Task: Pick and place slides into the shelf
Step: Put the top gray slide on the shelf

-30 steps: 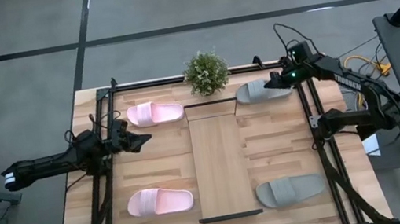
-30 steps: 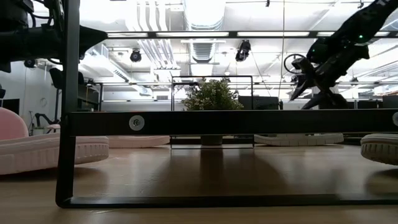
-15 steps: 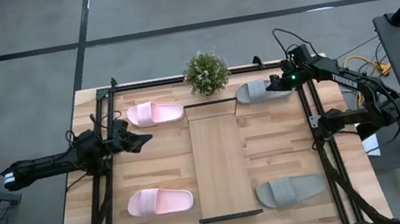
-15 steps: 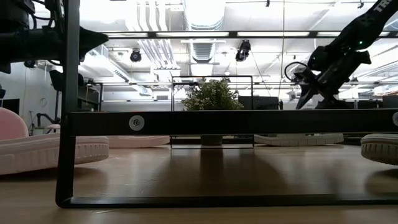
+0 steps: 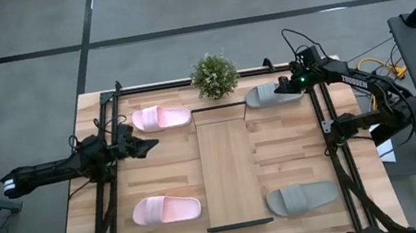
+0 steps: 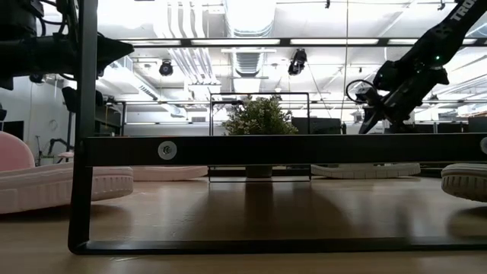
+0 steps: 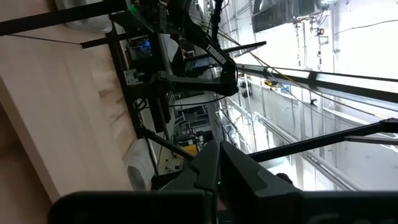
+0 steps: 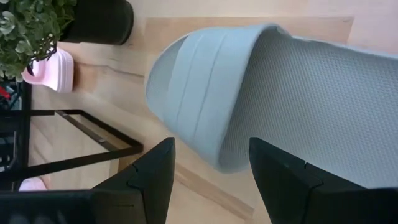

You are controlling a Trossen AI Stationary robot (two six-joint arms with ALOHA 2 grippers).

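Observation:
My right gripper should move about 3 cm toward the grey slide's toe end and lower about 2 cm before it closes on the grey slide, since both fingertips show whole above the strap's side [image 8: 216, 142] and footbed [image 8: 323, 112].
Four slides lie sole-down on the table. One pink slide [image 5: 161, 118] lies far left and the other pink slide [image 5: 166, 210] near left. One grey slide [image 5: 273, 94] lies far right and the other grey slide [image 5: 301, 197] near right. The shelf [image 5: 233, 171] lies flat in the middle. My right gripper [image 5: 292, 83] hovers open above the strap of the far grey slide [image 8: 280, 93]. In its wrist view the right gripper [image 8: 208, 180] has one finger at the outer side of the strap and the other above the footbed, behind the strap [image 8: 199, 81], touching nothing. My left gripper [image 5: 146, 145] is shut and empty, between the two pink slides.
A small potted plant [image 5: 214, 75] stands at the far edge, between the far pink slide and the far grey slide. Black frame rails [image 5: 334, 155] run along the table's left and right sides. Bare wood lies between the shelf and the slides.
My right gripper has moved slightly toward the table's left, over the far grey slide, and has tipped its fingers further down. The slides and the shelf have not moved.

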